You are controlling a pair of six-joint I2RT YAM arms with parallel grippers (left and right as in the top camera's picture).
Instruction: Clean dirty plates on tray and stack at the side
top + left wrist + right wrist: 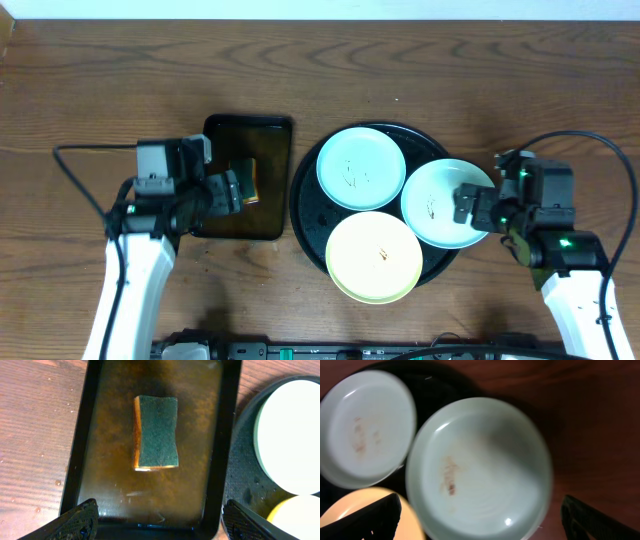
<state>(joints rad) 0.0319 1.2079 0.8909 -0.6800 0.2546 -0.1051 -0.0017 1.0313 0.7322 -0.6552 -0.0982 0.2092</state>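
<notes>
The sponge's yellow bottom should stay free to clean plates, so my left gripper should next grab the sponge across its long sides from the green top.
The round black tray [306, 215] holds three dirty plates: a mint plate [361, 168] at the back, a second mint plate [440, 205] at the right overhanging the rim, and a yellow plate [374, 256] at the front. All have small smudges. My right gripper [470, 206] is open and empty well above the right mint plate [480, 467]. My left gripper [232, 190] is open and empty [162, 525] over a green-and-yellow sponge [156, 432].
The sponge [248, 182] lies in a small rectangular dark tray [225, 135] with brownish liquid, left of the round tray. Bare wood tabletop [520, 90] surrounds both trays. Cables run behind each arm.
</notes>
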